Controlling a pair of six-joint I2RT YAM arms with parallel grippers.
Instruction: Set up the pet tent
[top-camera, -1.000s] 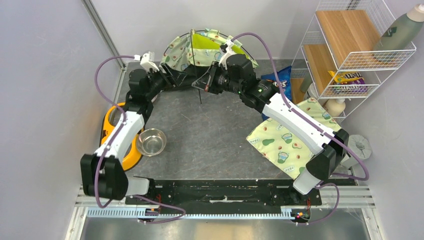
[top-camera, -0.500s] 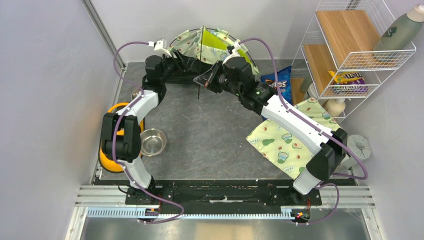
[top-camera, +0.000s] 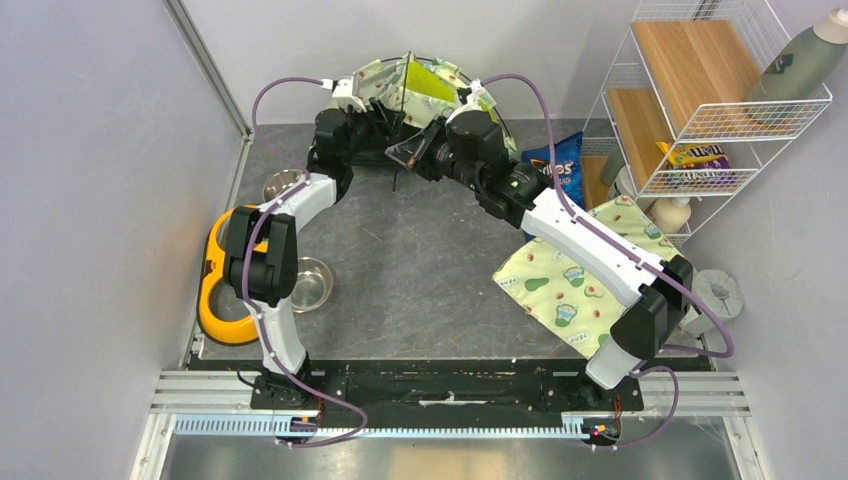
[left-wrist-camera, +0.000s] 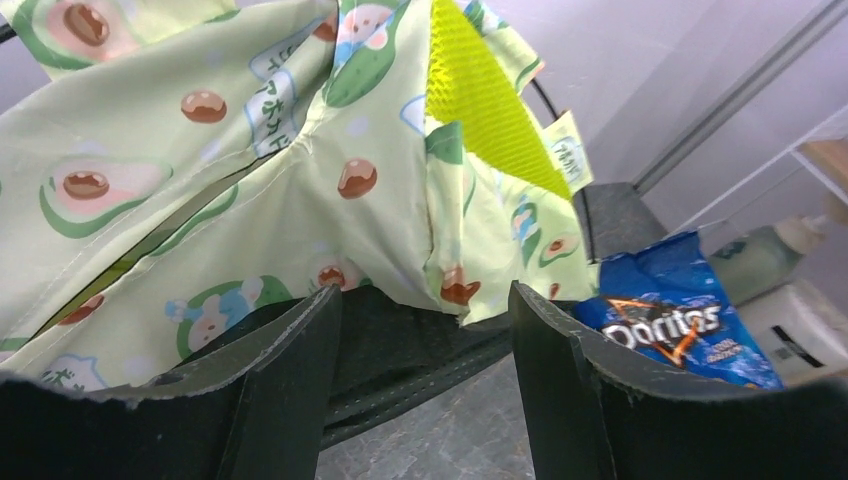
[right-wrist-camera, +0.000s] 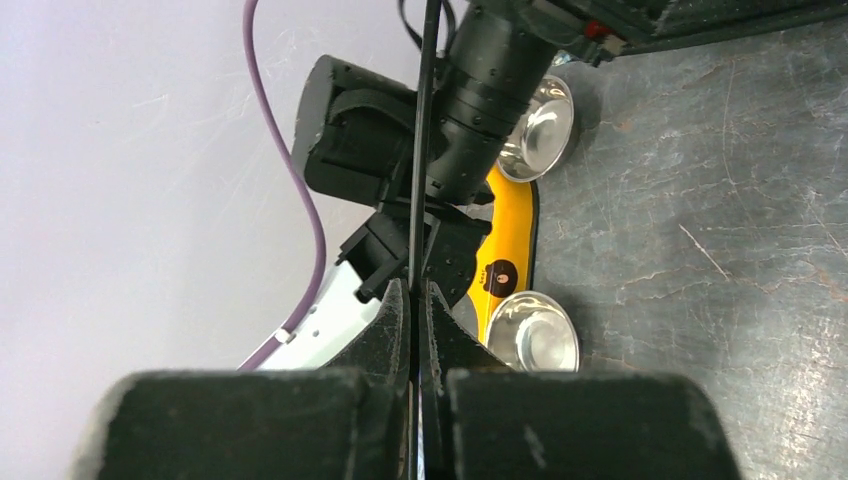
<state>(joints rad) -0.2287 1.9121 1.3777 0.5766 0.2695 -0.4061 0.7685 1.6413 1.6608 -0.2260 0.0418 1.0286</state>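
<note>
I will fit the pet tent's cover onto the black pole, so next I will grip it by its bottom corner edge (left-wrist-camera: 460, 298) with my left gripper.
The pet tent (top-camera: 430, 85) stands half raised against the back wall, pale avocado-print fabric (left-wrist-camera: 250, 180) with a lime mesh panel (left-wrist-camera: 480, 100). My left gripper (left-wrist-camera: 422, 300) is open just in front of the tent's black bottom edge, with nothing between its fingers; from above it sits at the tent's left front (top-camera: 378, 115). My right gripper (right-wrist-camera: 415, 288) is shut on a thin black tent pole (right-wrist-camera: 428, 120) that runs straight up from its tips. In the top view the right gripper (top-camera: 405, 155) is in front of the tent, close beside the left one.
A blue Doritos bag (top-camera: 555, 160) lies right of the tent. A flat avocado-print pad (top-camera: 570, 285) lies under the right arm. A yellow feeder (top-camera: 222, 300) with steel bowls (top-camera: 310, 283) is at the left. A wire shelf (top-camera: 710, 90) stands at the right.
My left arm swung from the left side rightward and back, up to the tent's left front. The tent fabric has shifted a little to the right. The right gripper kept hold of the pole, barely shifting.
</note>
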